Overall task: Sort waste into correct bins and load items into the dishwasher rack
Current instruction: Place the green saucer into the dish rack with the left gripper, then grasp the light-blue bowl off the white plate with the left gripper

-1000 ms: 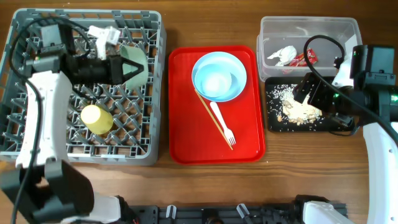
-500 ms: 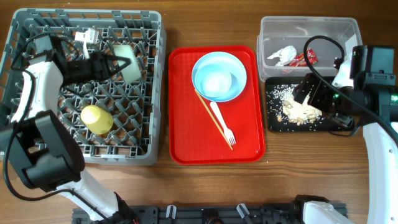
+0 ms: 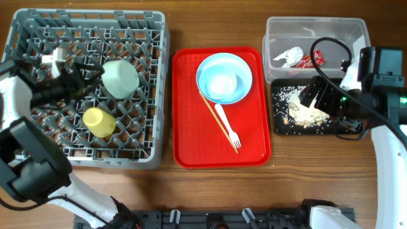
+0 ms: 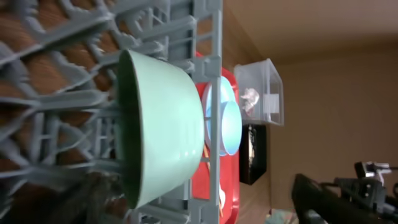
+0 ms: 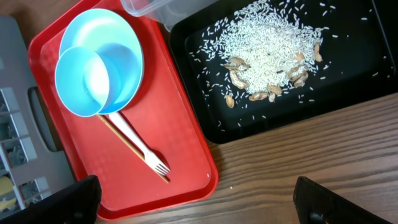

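The small bowl on the red tray (image 3: 191, 140) needs its bottom free for the rack wires, so my left gripper will grab it by its rim next.
The pale green bowl (image 3: 121, 77) (image 4: 165, 124) rests tilted among the pegs of the grey dishwasher rack (image 3: 38, 149), beside a yellow cup (image 3: 98, 121). My left gripper (image 3: 86, 71) (image 4: 199, 208) is open just left of the bowl, with nothing between its fingers. My right gripper (image 3: 316, 95) (image 5: 199, 205) hangs open above the black tray (image 3: 280, 127) holding crumbs (image 3: 305, 113) (image 5: 267, 43). On the red tray (image 3: 191, 140) sit the plate (image 3: 238, 67) (image 5: 124, 43) with the small bowl (image 3: 222, 84) (image 5: 87, 79), fork (image 3: 227, 126) (image 5: 140, 146) and wooden stick (image 3: 210, 108).
The clear tub (image 3: 331, 28) at the back right holds a white tissue (image 3: 289, 56) and a red wrapper (image 3: 313, 60). A black cable (image 3: 327, 41) arcs over the tub. Bare wood table (image 3: 286, 178) lies in front of the trays.
My left gripper has opened and let go of the green bowl, then drawn back to the left. The bowl now lies in the rack. The right arm has not moved.
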